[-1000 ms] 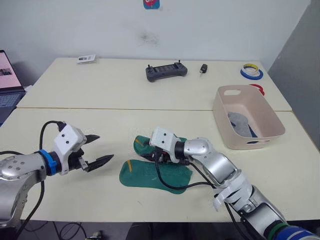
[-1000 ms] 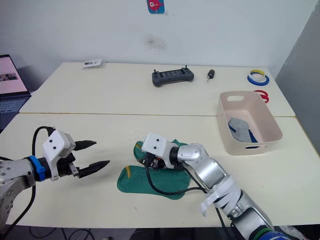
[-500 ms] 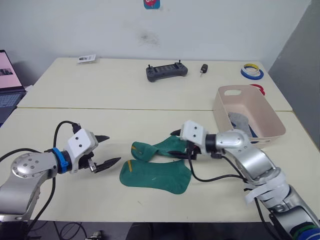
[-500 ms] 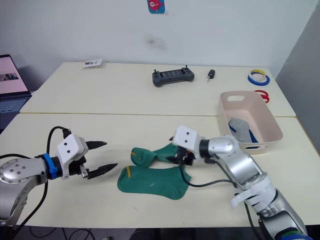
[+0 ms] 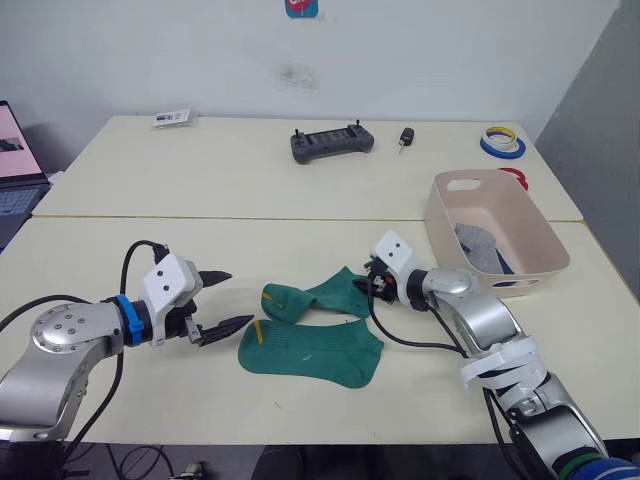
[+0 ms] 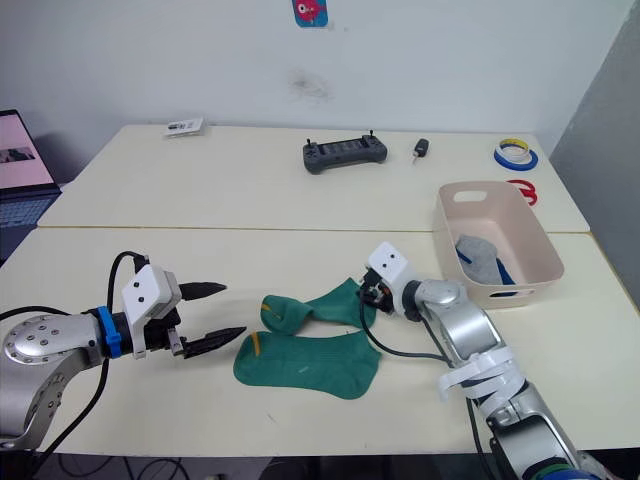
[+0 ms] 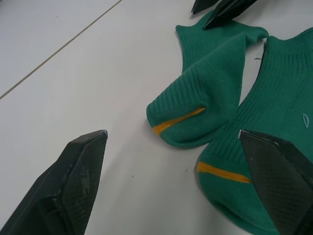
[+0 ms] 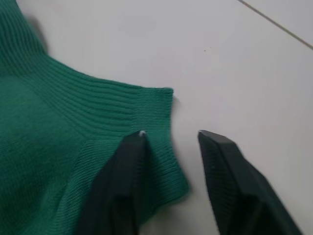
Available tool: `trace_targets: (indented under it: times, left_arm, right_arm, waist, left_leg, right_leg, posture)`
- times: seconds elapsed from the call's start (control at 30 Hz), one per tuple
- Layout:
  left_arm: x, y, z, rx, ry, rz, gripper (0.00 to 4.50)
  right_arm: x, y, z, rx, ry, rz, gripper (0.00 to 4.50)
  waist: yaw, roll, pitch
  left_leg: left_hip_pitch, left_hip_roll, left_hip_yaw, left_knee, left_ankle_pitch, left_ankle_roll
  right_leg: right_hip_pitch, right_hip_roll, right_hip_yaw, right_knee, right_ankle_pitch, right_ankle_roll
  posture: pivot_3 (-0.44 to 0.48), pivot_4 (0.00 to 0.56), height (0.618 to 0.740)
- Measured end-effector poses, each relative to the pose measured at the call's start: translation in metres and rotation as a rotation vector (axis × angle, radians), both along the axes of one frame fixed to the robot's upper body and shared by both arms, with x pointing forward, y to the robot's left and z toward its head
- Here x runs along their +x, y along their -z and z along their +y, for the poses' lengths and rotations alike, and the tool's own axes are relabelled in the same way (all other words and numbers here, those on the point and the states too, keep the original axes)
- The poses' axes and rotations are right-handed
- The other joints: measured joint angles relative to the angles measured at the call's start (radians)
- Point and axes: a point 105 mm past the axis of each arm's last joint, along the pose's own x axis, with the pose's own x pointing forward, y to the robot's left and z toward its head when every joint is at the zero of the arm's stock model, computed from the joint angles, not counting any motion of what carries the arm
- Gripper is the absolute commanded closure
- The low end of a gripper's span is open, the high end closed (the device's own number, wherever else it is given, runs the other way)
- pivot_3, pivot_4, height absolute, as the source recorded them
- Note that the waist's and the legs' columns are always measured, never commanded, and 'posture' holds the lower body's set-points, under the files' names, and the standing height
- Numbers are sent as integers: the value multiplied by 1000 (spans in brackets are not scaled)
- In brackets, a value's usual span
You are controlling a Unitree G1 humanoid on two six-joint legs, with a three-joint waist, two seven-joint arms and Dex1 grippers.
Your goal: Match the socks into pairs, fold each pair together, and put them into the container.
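Observation:
The robot's right gripper should next lay the bent green sock over the flat green sock as a pair, so it should grab the bent sock by its cuff edge (image 8: pixel 168 152).
Two green socks with yellow stripes lie at the front middle of the table: one flat (image 5: pixel 310 350), the other bent (image 5: pixel 315 297) just behind it and touching it. My right gripper (image 5: pixel 369 286) is open at the bent sock's right cuff; in the right wrist view one finger (image 8: pixel 128 176) rests on the cuff (image 8: pixel 73 147) and the other stands on bare table. My left gripper (image 5: pixel 238 298) is open, a short way left of both socks (image 7: pixel 210 93). The pale pink container (image 5: pixel 540 240) at the right holds a grey sock (image 5: pixel 478 243) and something blue.
A black controller (image 5: pixel 332 143), a key fob (image 5: pixel 407 136) and tape rolls (image 5: pixel 502 143) lie on the far table. A small card (image 5: pixel 173 118) is at the back left, and a laptop (image 5: pixel 15 160) at the left edge. A seam (image 5: pixel 200 217) joins the two tables.
My right gripper moved right to the bent green sock's cuff. My left gripper moved right, closer to the socks, still open.

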Motion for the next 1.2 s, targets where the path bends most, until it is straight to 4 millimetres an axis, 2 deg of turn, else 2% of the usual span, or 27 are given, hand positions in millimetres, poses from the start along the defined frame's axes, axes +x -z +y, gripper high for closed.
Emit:
trace_targets:
  times: [0.1,0.13,0.27,0.4,0.6,0.73,0.93,1.17,1.2]
  left_arm:
    - [0,0,-1,-9,-4,1,0]
    - [0,0,-1,-14,-10,1,0]
    - [3,1,0,-36,-44,16,0]
    - [4,3,3,-50,-82,40,0]
    - [9,9,7,-105,-160,85,0]
    - [15,11,3,-191,-201,120,0]
    - [35,20,-23,-393,-260,244,0]
    - [56,38,-55,-403,-295,354,0]
    - [58,41,-56,-391,-302,360,194]
  right_arm:
    - [-3,1,2,7,-14,24,4434]
    - [-4,1,4,13,-21,33,4473]
    - [-7,-1,8,41,-35,49,4473]
    - [2,-13,7,80,20,-38,4473]
    - [18,-21,-22,76,159,-97,4473]
    - [15,-9,-35,52,200,-65,4473]
    - [8,-8,-32,49,190,-65,4473]
    - [4,-8,-25,49,162,-70,4473]
    - [3,-8,-24,49,160,-71,4494]
  waist:
    - [0,0,0]
    - [0,0,0]
    - [0,0,0]
    - [0,0,0]
    - [1,0,0]
    - [3,0,0]
    - [5,0,0]
    - [8,-1,0]
    - [8,-1,0]
  left_leg:
    - [0,0,0,0,0,0]
    - [0,0,0,0,0,0]
    - [0,0,-1,0,0,0]
    - [0,0,0,0,0,0]
    - [0,0,0,0,0,0]
    - [0,0,0,0,0,0]
    - [0,0,0,2,0,0]
    - [0,-1,0,2,0,0]
    - [0,0,0,2,0,0]
  right_leg:
    - [0,0,0,0,0,0]
    - [0,0,0,0,0,0]
    - [0,0,0,0,0,0]
    - [0,0,0,0,0,0]
    - [0,0,0,0,0,0]
    - [0,0,0,0,0,0]
    - [1,0,-1,1,0,0]
    - [1,0,-1,1,0,0]
    - [1,0,-1,1,0,0]
  posture:
    - [0,150,740]
    - [0,150,740]
    - [0,150,740]
    - [0,150,740]
    - [0,150,740]
    - [0,150,740]
    - [0,150,740]
    - [0,150,740]
    - [0,150,740]
